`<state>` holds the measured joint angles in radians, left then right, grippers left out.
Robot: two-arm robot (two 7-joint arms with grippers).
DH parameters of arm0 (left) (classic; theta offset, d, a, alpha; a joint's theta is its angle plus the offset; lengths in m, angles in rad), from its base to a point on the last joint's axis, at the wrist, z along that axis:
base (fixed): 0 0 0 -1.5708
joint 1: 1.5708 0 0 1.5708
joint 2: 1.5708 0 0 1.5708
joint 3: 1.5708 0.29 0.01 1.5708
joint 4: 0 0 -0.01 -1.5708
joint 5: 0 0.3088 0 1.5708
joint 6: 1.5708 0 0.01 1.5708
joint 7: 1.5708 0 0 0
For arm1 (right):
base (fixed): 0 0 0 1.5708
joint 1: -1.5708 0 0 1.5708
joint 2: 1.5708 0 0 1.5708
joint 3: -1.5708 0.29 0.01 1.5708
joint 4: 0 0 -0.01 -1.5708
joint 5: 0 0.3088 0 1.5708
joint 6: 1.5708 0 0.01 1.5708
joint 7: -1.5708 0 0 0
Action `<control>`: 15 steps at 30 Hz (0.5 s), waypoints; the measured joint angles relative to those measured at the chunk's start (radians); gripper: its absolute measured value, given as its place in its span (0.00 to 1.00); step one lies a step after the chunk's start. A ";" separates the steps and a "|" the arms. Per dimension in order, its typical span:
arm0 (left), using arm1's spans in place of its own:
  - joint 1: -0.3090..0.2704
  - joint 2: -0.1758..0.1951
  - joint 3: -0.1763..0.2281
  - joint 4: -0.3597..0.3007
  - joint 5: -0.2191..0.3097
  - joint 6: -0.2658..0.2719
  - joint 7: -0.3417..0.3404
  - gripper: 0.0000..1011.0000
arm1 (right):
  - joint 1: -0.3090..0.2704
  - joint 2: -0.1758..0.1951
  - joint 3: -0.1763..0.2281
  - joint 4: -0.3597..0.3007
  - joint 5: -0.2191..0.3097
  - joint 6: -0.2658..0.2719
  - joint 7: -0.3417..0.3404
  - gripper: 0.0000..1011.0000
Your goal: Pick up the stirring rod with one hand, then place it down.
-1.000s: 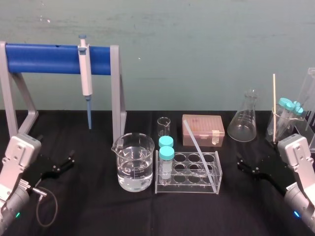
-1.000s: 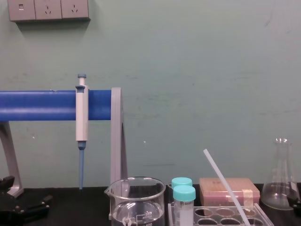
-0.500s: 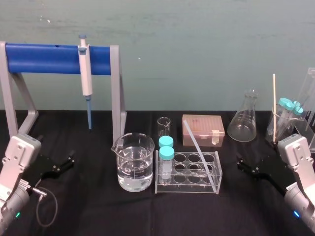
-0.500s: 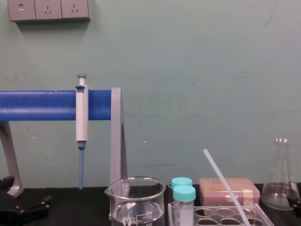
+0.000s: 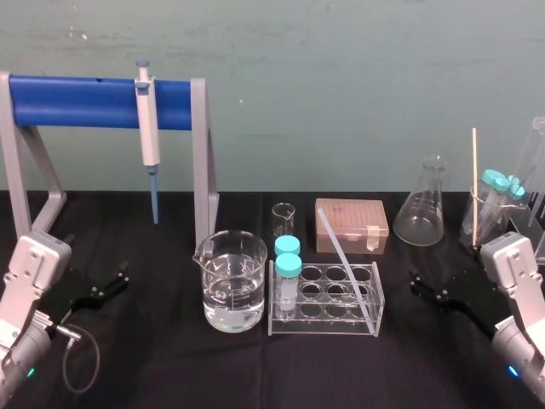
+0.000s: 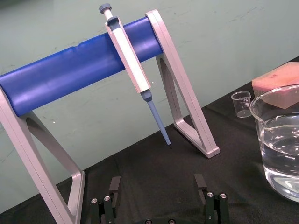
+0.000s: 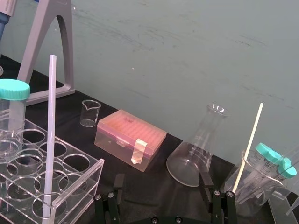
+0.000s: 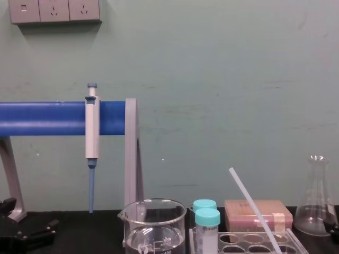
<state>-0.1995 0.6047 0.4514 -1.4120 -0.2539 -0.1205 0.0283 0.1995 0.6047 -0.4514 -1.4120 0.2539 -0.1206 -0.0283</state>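
Note:
My right gripper reaches the stirring rod next and grips its upper part, since the clear rack surrounds the rod's lower end.
The stirring rod is a thin translucent white rod leaning slantwise in the clear tube rack at the table's middle. It rises above the rack in the chest view and stands close by in the right wrist view. My right gripper hovers above the black table to the right of the rack, open and empty, a gap apart from the rod. My left gripper sits parked at the far left, also open with nothing in it.
A water-filled beaker stands left of the rack, which holds two teal-capped tubes. Behind are a small beaker, a pink box and a flask. A pipette hangs on the blue stand. Glassware with a wooden stick crowds the right edge.

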 joint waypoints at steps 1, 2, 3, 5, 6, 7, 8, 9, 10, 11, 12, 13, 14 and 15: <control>0.000 0.000 0.000 0.000 0.000 0.000 0.000 0.99 | 0.000 0.000 0.000 0.000 0.000 0.000 0.000 0.99; 0.000 0.000 0.000 0.000 0.000 0.000 0.000 0.99 | 0.000 0.000 0.000 0.000 0.000 0.000 0.000 0.99; 0.000 0.000 0.000 0.000 0.000 0.000 0.000 0.99 | -0.001 0.000 0.004 0.000 -0.001 -0.006 0.005 0.99; 0.000 0.000 0.000 0.000 0.000 0.000 0.000 0.99 | -0.003 -0.001 0.009 -0.001 -0.001 -0.015 0.014 0.99; 0.000 0.000 0.000 0.000 0.000 0.000 0.000 0.99 | -0.005 -0.001 0.013 -0.005 0.000 -0.025 0.025 0.99; 0.000 0.000 0.000 0.000 0.000 0.000 0.000 0.99 | -0.006 -0.001 0.016 -0.007 0.001 -0.031 0.030 0.99; 0.000 0.000 0.000 0.000 0.000 0.000 0.000 0.99 | -0.007 -0.001 0.018 -0.009 0.003 -0.037 0.037 0.99; 0.000 0.000 0.000 0.000 0.000 0.000 0.000 0.99 | -0.008 -0.002 0.021 -0.011 0.005 -0.044 0.044 0.99; 0.000 0.000 0.000 0.000 0.000 0.000 0.000 0.99 | -0.010 -0.002 0.024 -0.015 0.008 -0.054 0.057 0.99; 0.000 0.000 0.000 0.000 0.000 0.000 0.000 0.99 | -0.010 -0.003 0.026 -0.016 0.009 -0.059 0.064 0.99; 0.000 0.000 0.000 0.000 0.000 0.000 0.000 0.99 | -0.010 -0.003 0.027 -0.019 0.012 -0.069 0.082 0.99; 0.000 0.000 0.000 0.000 0.000 0.000 0.000 0.99 | -0.010 -0.004 0.027 -0.020 0.013 -0.074 0.090 0.99; 0.000 0.000 0.000 0.000 0.000 0.000 0.000 0.99 | -0.009 -0.005 0.027 -0.021 0.014 -0.078 0.099 0.99; 0.000 0.000 0.000 0.000 0.000 0.000 0.000 0.99 | -0.007 -0.005 0.026 -0.021 0.015 -0.083 0.109 0.99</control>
<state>-0.1996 0.6047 0.4514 -1.4120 -0.2539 -0.1205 0.0283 0.1921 0.5994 -0.4250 -1.4334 0.2687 -0.2037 0.0803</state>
